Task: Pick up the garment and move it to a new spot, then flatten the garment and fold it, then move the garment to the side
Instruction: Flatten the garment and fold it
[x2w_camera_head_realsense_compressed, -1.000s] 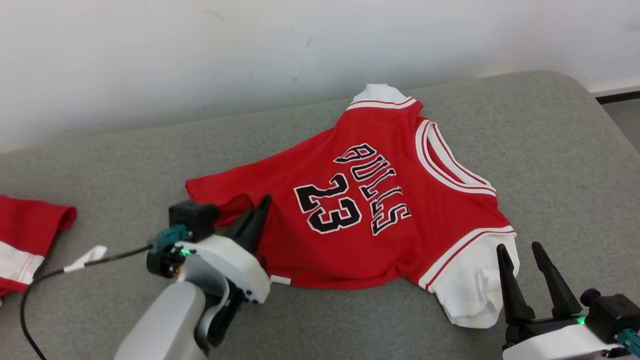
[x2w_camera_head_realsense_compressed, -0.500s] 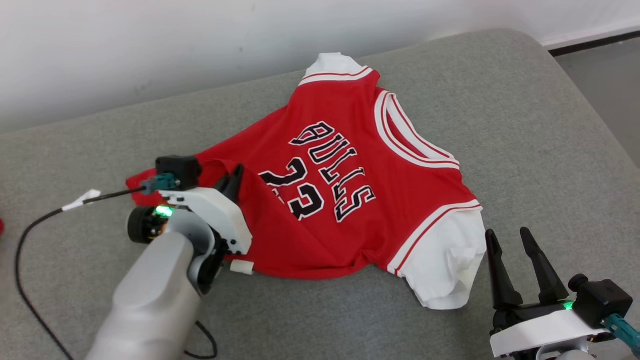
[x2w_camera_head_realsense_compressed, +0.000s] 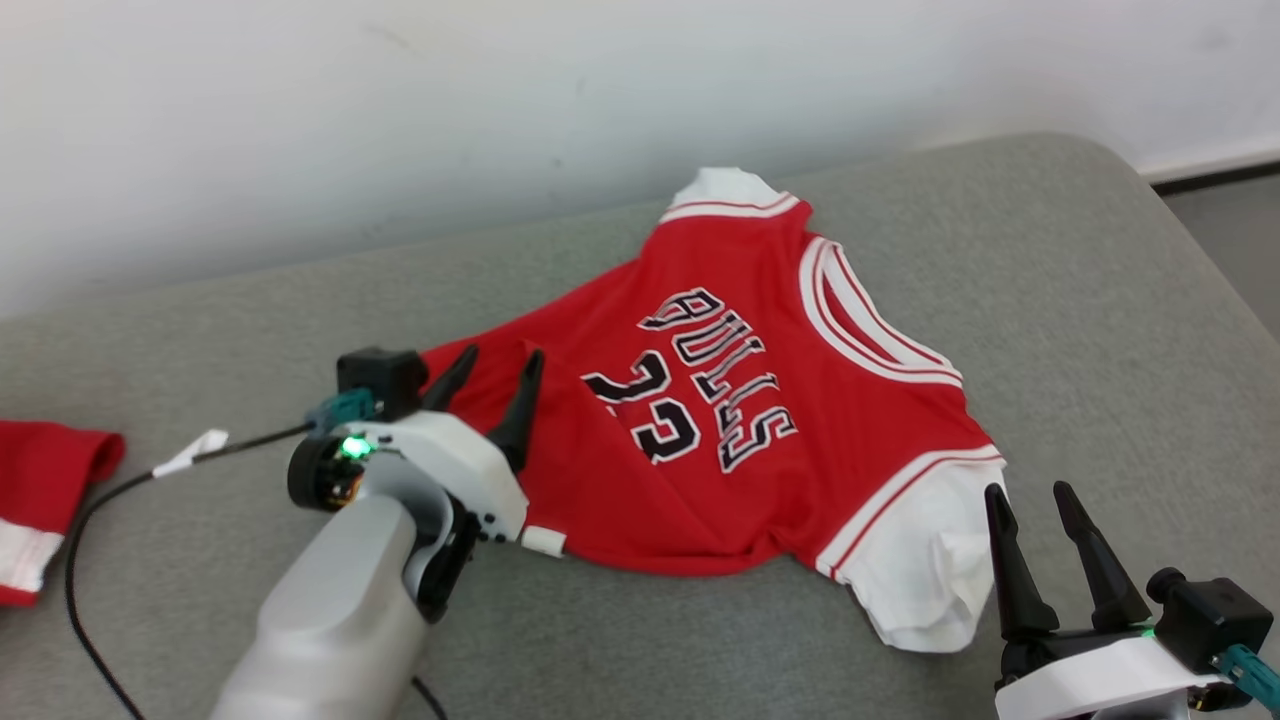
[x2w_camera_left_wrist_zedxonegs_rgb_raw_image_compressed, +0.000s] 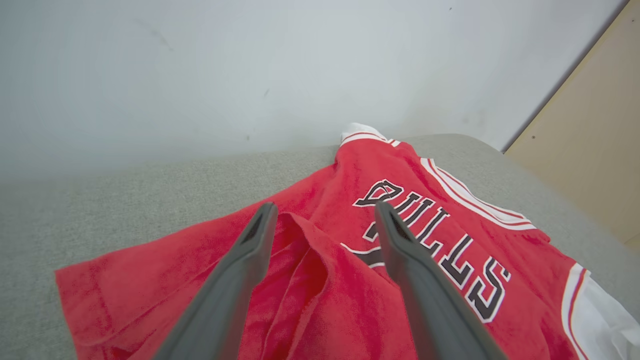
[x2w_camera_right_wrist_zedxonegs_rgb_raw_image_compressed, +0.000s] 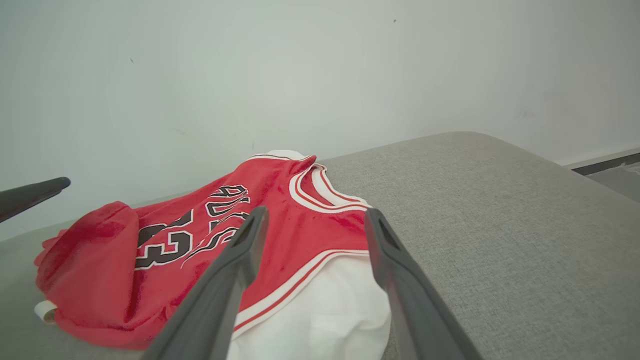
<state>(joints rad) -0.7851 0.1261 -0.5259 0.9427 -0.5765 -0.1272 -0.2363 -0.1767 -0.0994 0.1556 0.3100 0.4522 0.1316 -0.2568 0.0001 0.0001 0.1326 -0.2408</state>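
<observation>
I need to grip the garment (x2w_camera_head_realsense_compressed: 780, 336) next with my left gripper by the raised fold at its near hem corner (x2w_camera_head_realsense_compressed: 492, 390), because the garment's hem end lies rumpled and folded over on the cushion.
The garment (x2w_camera_head_realsense_compressed: 740, 400) is a red jersey with white sleeves and black lettering, lying spread on the grey cushioned surface (x2w_camera_head_realsense_compressed: 1080, 300). My left gripper (x2w_camera_head_realsense_compressed: 497, 365) stands open over its rumpled left hem, where a raised fold (x2w_camera_left_wrist_zedxonegs_rgb_raw_image_compressed: 310, 260) of red cloth sits between the fingers, which do not pinch it. My right gripper (x2w_camera_head_realsense_compressed: 1028, 500) is open just right of the white near sleeve (x2w_camera_head_realsense_compressed: 925, 570), holding nothing. From the right wrist view the jersey (x2w_camera_right_wrist_zedxonegs_rgb_raw_image_compressed: 200, 230) lies ahead, its white sleeve (x2w_camera_right_wrist_zedxonegs_rgb_raw_image_compressed: 320, 310) between the fingers (x2w_camera_right_wrist_zedxonegs_rgb_raw_image_compressed: 230, 280).
Another red and white cloth (x2w_camera_head_realsense_compressed: 45, 500) lies at the far left edge. A black cable (x2w_camera_head_realsense_compressed: 110, 500) with a white tag trails from my left wrist. A pale wall (x2w_camera_head_realsense_compressed: 500, 100) runs behind the surface, whose rounded right end (x2w_camera_head_realsense_compressed: 1200, 260) drops to the floor.
My left gripper was shut on the jersey's left hem and now stands open, with the cloth let go. The head camera has shifted between frames. The right gripper stays open.
</observation>
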